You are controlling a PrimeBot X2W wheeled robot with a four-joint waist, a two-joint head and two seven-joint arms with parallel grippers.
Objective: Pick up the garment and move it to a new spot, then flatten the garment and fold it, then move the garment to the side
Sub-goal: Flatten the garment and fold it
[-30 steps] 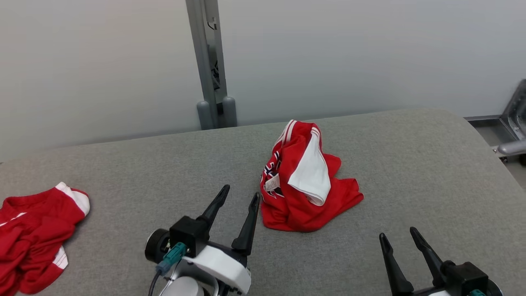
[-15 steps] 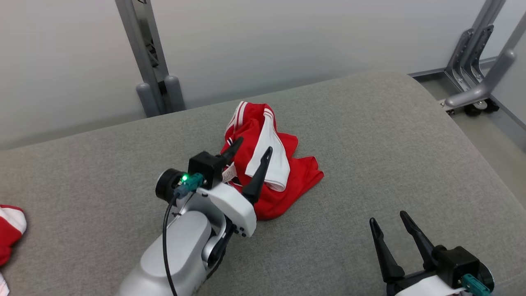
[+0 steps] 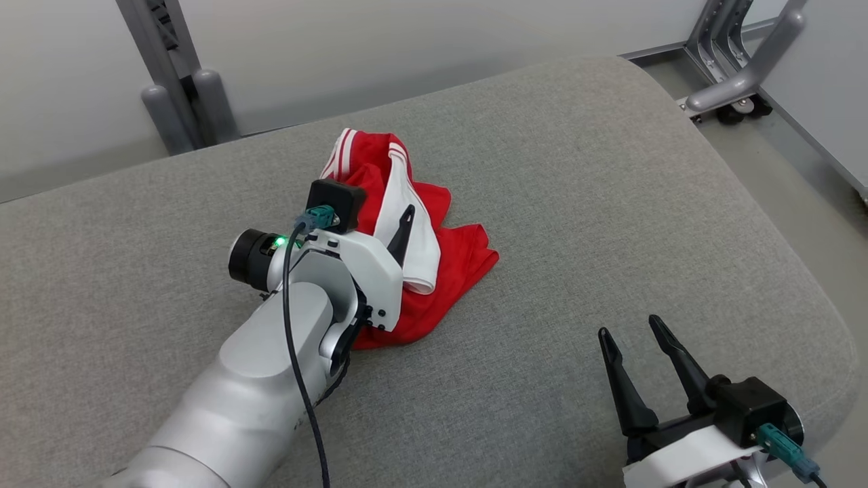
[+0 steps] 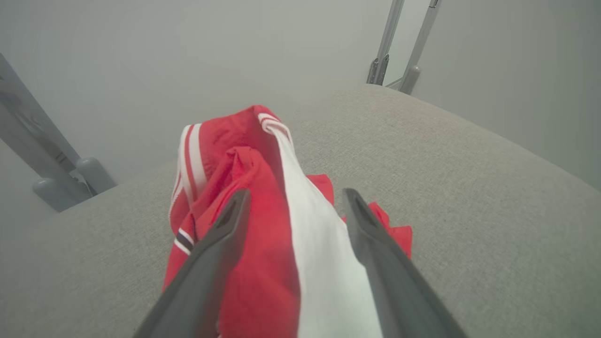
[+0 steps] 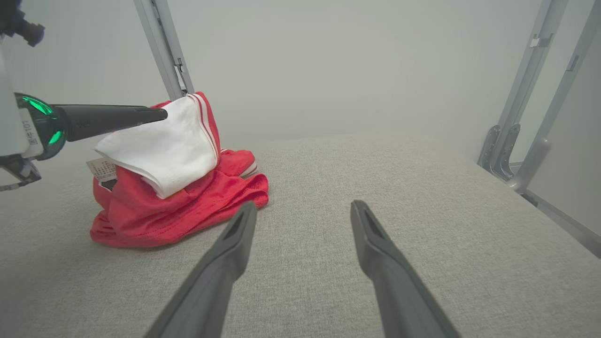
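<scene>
The left gripper grabs the garment by its white edge (image 3: 392, 205) next, as this edge stands up in a fold while the red cloth (image 3: 462, 259) around it lies slack.
The garment (image 3: 461, 264) is a crumpled red heap with a white panel and striped trim, lying near the middle of the grey padded table (image 3: 610, 203). My left gripper (image 3: 383, 200) hovers low over its top, open, one finger on either side of the white fold. The left wrist view has the garment (image 4: 263, 197) between and under my left gripper's (image 4: 296, 195) spread fingers, with nothing clamped. My right gripper (image 3: 629, 327) stands open over bare padding at the front right, well clear of the cloth. In the right wrist view the garment (image 5: 178, 206) lies to the left of my right gripper (image 5: 304, 205).
Grey metal posts (image 3: 169, 88) rise behind the table's far edge against a pale wall. A metal frame leg with casters (image 3: 739, 74) stands on the floor past the table's rounded right edge. Bare padding stretches right of the garment.
The head camera has swung right and down, so the second red cloth at the left left the picture. My left arm reached forward until its open fingers stood over the garment. The right gripper moved a little to the right.
</scene>
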